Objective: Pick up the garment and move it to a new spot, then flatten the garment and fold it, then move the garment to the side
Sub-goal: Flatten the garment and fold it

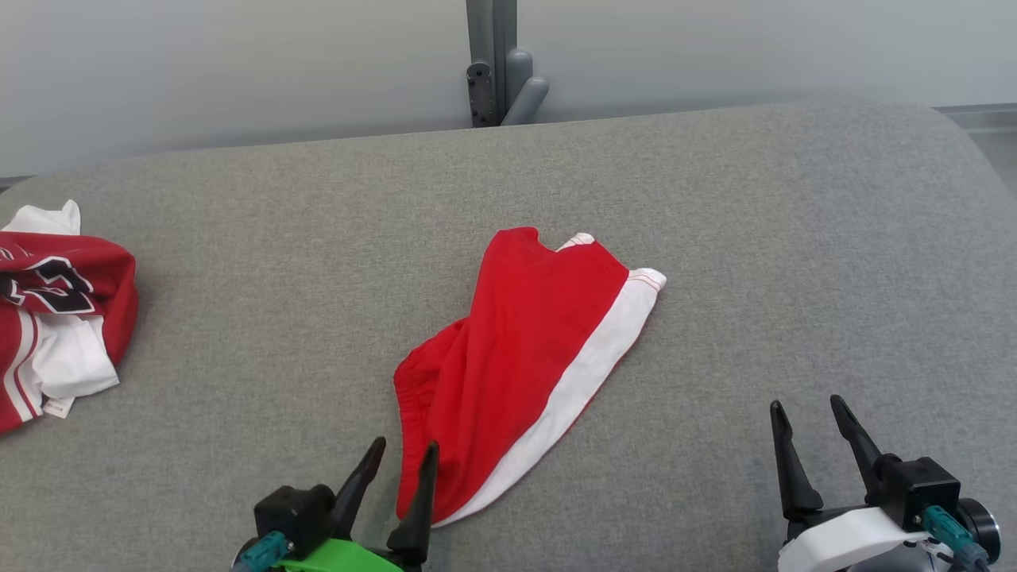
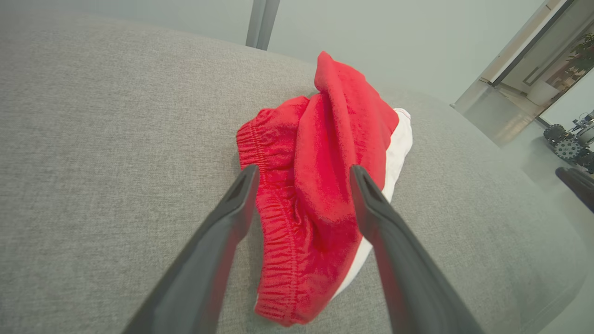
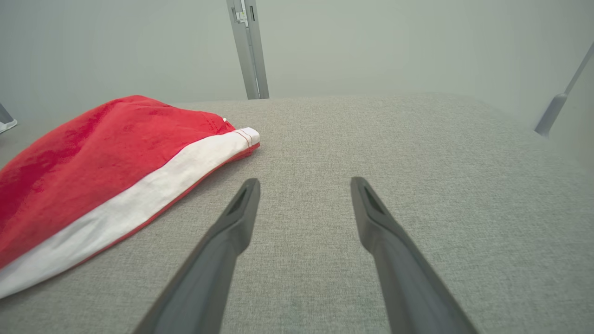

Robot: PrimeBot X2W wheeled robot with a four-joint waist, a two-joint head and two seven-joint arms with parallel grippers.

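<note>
My left gripper picks up the red shorts (image 1: 516,357) by their elastic waistband (image 1: 411,392) next, to help spread them out for flattening and folding.
Red shorts (image 1: 516,357) with a white side stripe lie folded lengthwise in the middle of the grey padded surface (image 1: 715,199). Their elastic waistband end points toward me. My left gripper (image 1: 405,457) stands open at the waistband end, and in the left wrist view the shorts (image 2: 320,185) lie between and beyond its fingers (image 2: 232,208). My right gripper (image 1: 806,417) is open at the lower right, well apart from the shorts. In the right wrist view the shorts (image 3: 102,162) lie to the left of that gripper (image 3: 304,185), which hovers over bare fabric.
A second red and white garment (image 1: 56,310) with black lettering lies crumpled at the left edge of the surface. A grey post (image 1: 493,63) stands behind the far edge. Open grey surface stretches to the right of the shorts.
</note>
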